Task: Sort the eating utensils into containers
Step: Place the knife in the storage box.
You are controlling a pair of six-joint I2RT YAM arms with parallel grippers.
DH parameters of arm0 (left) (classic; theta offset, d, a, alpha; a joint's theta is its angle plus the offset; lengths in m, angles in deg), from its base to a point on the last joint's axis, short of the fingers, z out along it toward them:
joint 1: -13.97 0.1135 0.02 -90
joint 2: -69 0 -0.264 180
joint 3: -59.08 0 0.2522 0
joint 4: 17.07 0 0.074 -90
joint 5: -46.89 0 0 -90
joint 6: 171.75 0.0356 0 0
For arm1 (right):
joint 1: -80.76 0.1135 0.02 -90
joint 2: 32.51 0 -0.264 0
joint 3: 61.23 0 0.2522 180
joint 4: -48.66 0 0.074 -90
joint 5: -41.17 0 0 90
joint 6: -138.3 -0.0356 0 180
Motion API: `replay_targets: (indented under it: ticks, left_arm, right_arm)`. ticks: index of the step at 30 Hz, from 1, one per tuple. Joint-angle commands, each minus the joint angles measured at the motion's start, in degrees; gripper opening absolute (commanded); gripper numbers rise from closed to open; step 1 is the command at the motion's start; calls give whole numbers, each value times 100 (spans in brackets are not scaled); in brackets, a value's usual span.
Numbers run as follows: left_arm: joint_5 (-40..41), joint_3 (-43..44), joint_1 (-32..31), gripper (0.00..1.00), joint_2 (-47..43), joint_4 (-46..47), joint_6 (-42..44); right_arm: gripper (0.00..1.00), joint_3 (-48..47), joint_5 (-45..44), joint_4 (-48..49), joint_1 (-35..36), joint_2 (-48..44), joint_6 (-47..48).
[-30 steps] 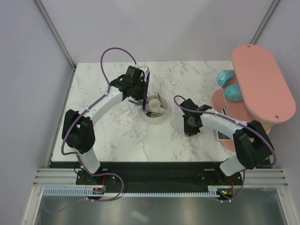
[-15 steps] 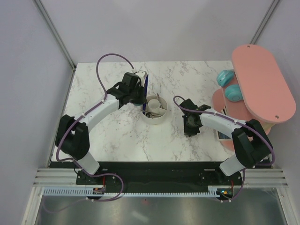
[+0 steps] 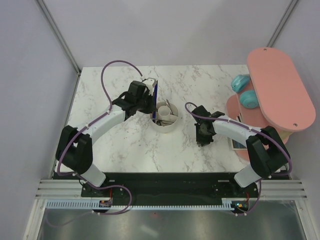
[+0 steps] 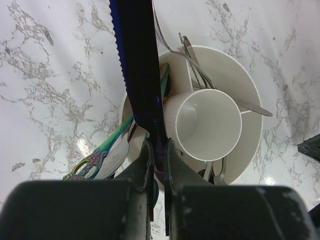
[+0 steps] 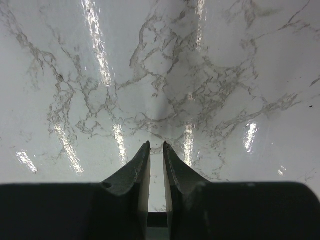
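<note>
The dark blue utensil's lower end is inside the ring beside the central cup, so my left gripper releases it next. The utensil would remain in the holder.
The container is a white round holder [image 4: 251, 102] with a central cup [image 4: 209, 125]; it sits mid-table [image 3: 169, 125]. My left gripper [image 4: 157, 149] is shut on a dark blue, serrated-edged utensil [image 4: 136, 65], held over the holder's left rim [image 3: 156, 90]. Silver forks [image 4: 194, 60] and a rainbow-handled utensil [image 4: 95, 159] stand in the ring sections. My right gripper [image 5: 156, 145] hovers low over bare marble right of the holder [image 3: 204, 135]. Its fingers are a narrow gap apart with nothing between them.
A large pink oval board [image 3: 280, 90] on a pink stand stands at the right edge, with two teal objects [image 3: 244, 90] beside it. The marble table [image 3: 115, 150] is bounded by grey walls at the back and sides.
My left arm has swung its elbow outward to the left, and its gripper with the blue utensil has shifted slightly nearer over the holder. The right arm has not moved.
</note>
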Motion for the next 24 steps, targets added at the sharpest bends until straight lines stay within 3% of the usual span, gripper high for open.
replay_targets:
  ticks: [1, 10, 14, 24]
  left_arm:
    - [-119, -20, 32, 2, -278, 241, 348]
    - [-172, -82, 32, 15, -304, 223, 498]
    - [-172, -134, 32, 28, -339, 223, 551]
    - [-136, -152, 32, 30, -357, 241, 568]
  right_arm:
    - [23, -171, 3, 111, -35, 64, 8]
    - [23, -145, 20, 103, -53, 55, -10]
    - [23, -145, 20, 111, -62, 64, -10]
    - [23, -136, 47, 120, -88, 116, -19]
